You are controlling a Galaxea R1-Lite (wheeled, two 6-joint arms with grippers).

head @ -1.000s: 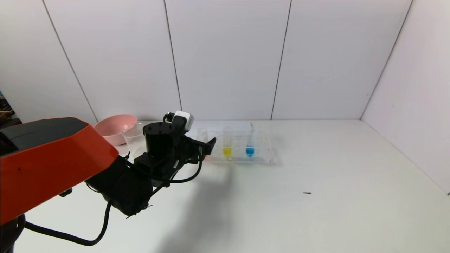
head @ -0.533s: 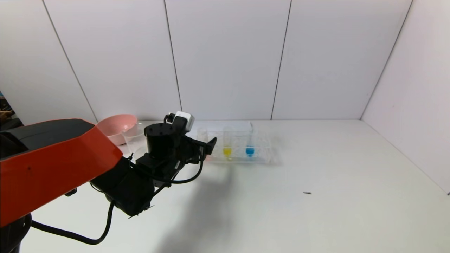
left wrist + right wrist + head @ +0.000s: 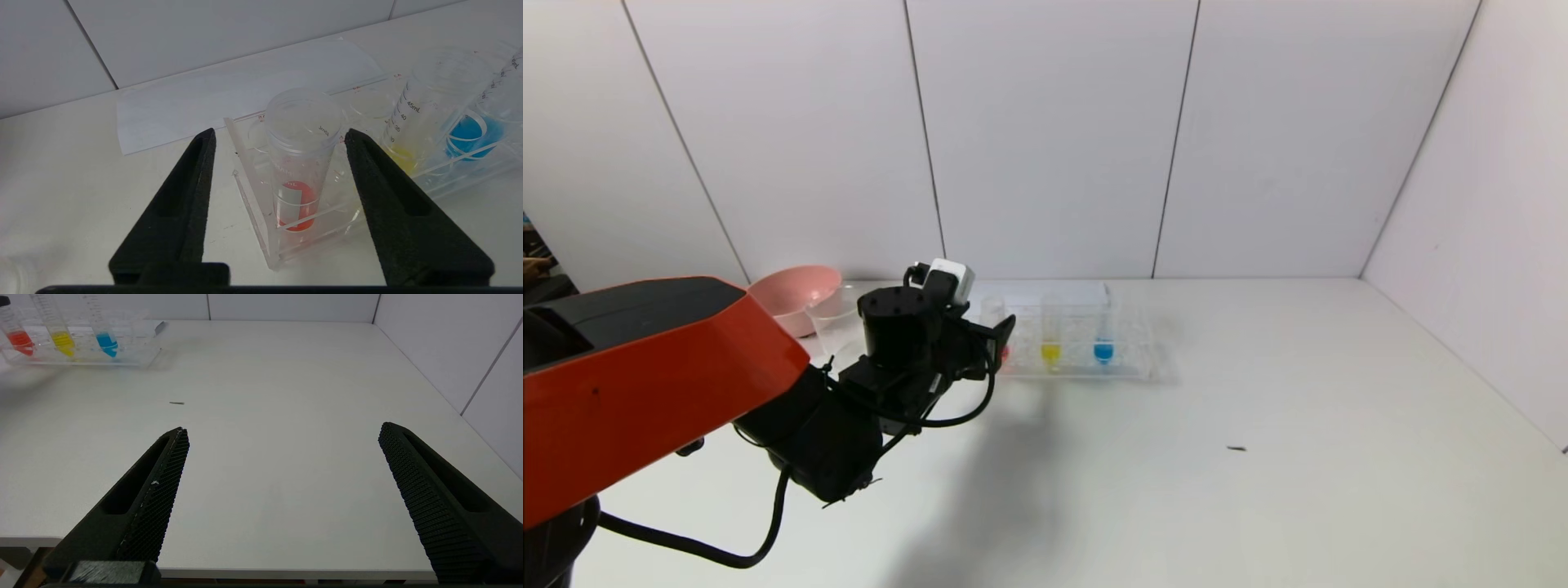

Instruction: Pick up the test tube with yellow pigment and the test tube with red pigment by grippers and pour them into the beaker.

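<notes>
My left gripper should next grab the test tube with red pigment by its upper part, just under the tube's rim (image 3: 302,152), to pour, as the rack closes around its lower half.
The test tube with red pigment (image 3: 302,163) stands upright at the left end of the clear rack (image 3: 1131,363). My left gripper (image 3: 280,136) straddles its upper part. It is open, with one fingertip close to the rim and a wider gap on the other side. In the head view the left gripper (image 3: 996,335) hides most of this tube. Two slots to the right is the test tube with yellow pigment (image 3: 1050,349). The beaker (image 3: 832,322) stands left of the arm, in front of the pink bowl. My right gripper (image 3: 282,430) hangs open over the table's front edge.
A pink bowl (image 3: 792,292) sits at the back left by the wall. A blue-liquid tube (image 3: 1103,349) stands in the rack right of the yellow one. A white sheet (image 3: 1045,291) lies behind the rack. A small dark speck (image 3: 1236,448) lies on the table.
The left gripper's fingers have narrowed around the red tube. The arm has barely shifted. The tubes and rack stand as before.
</notes>
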